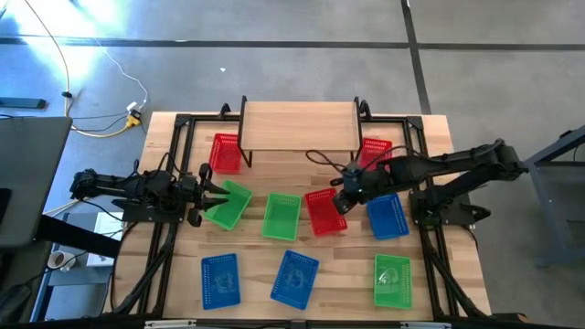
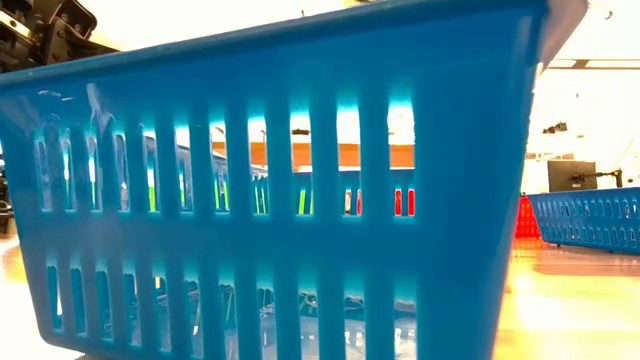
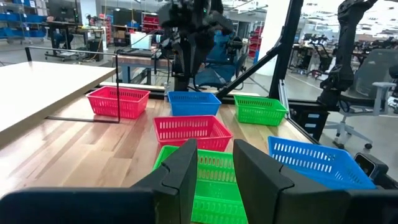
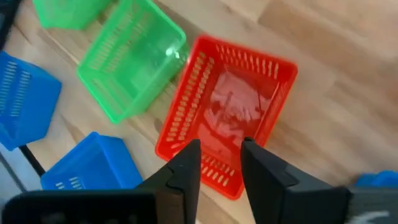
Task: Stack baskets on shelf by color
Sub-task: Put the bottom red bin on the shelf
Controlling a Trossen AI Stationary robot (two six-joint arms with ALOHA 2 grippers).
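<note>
My right gripper grabs the middle red basket by its long side's rim (image 4: 283, 101) next, to stack it on the shelf.
The light-wood shelf (image 1: 300, 125) stands at the table's far side with nothing on it. Red baskets rest left (image 1: 225, 153) and right (image 1: 375, 151) of it and mid-table (image 1: 324, 211). Green baskets (image 1: 227, 203) (image 1: 281, 217) (image 1: 392, 280) and blue ones (image 1: 219, 279) (image 1: 294, 277) (image 1: 388, 217) lie scattered on their bases. My left gripper (image 1: 212, 194) (image 3: 214, 174) is open at the leftmost green basket's left end; a green basket (image 3: 214, 186) shows between its fingers. My right gripper (image 1: 343, 196) (image 4: 219, 162) hovers open over the middle red basket (image 4: 230, 118), above one short end.
A blue basket (image 2: 280, 200) fills the low view, with another blue one (image 2: 590, 220) to its right. Black frame rails (image 1: 174, 164) run along the table's left and right sides. Bare wood lies between the shelf and the middle row of baskets.
</note>
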